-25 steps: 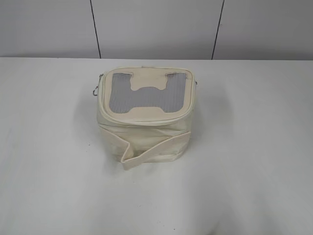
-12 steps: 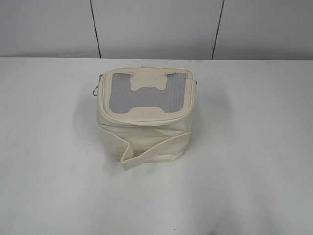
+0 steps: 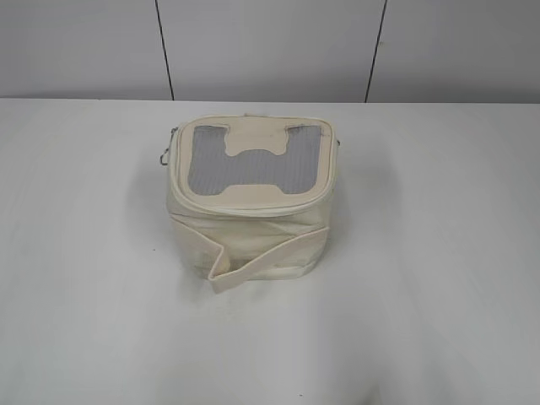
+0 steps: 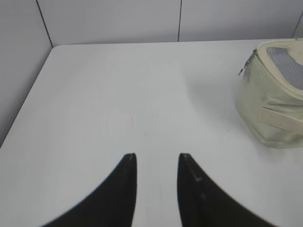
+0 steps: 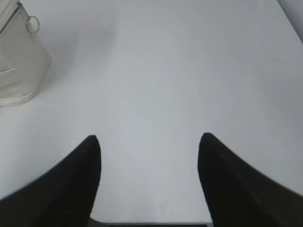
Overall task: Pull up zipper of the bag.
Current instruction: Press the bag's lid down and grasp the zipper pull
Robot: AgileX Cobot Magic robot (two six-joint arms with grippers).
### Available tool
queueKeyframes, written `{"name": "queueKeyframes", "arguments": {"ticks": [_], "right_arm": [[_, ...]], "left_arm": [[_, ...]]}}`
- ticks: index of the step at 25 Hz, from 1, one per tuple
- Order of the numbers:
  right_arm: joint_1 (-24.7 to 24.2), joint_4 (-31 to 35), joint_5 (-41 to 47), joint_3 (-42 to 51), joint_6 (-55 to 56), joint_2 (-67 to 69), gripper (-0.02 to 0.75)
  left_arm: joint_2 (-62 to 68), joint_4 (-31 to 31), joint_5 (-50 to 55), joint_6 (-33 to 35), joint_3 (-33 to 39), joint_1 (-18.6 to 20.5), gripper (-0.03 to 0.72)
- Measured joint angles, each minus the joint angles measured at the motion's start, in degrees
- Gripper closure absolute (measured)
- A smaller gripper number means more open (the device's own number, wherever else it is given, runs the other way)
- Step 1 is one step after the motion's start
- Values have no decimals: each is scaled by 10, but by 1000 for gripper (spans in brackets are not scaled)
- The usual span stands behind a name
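The robot's right gripper needs to pinch the bag's rim next, to keep the bag steady while the top panel's zipper gets pulled up.
The cream-white bag (image 3: 250, 202) stands in the middle of the white table, its grey mesh top with the H-shaped patch facing up. The zipper (image 3: 253, 207) runs round the top panel's rim. One silver pull (image 3: 165, 155) hangs at the bag's left side and shows in the left wrist view (image 4: 244, 67); a ring pull shows in the right wrist view (image 5: 33, 23). My left gripper (image 4: 157, 156) is open and empty over bare table, left of the bag (image 4: 272, 94). My right gripper (image 5: 149, 138) is wide open and empty, right of the bag (image 5: 19, 61). Neither gripper shows in the exterior view.
The white table (image 3: 439, 278) stretches round the bag on all sides. A grey panelled wall (image 3: 270, 51) stands behind its far edge. The table's left edge and corner show in the left wrist view (image 4: 28, 90).
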Motion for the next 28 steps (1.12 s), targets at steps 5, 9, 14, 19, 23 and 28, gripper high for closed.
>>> {"name": "queueKeyframes", "arguments": {"ticks": [5,9,14,19,23,28], "right_arm": [[0,123,-81,-16,-81,90,253],[0,333,-157,-33,-308,247,295],[4,545,-163,-120,-606,536,309],[77,589,-159,-306,-711,820,311],[151,549,-98,-523,-710,1043,313],[192,501,13,-773,-633,1248,315]], "left_arm": [[0,0,0,0,0,0,459],[0,0,0,0,0,0,459],[0,0,0,0,0,0,459],[0,0,0,0,0,0,459],[0,0,0,0,0,0,459],[0,0,0,0,0,0,459]]}}
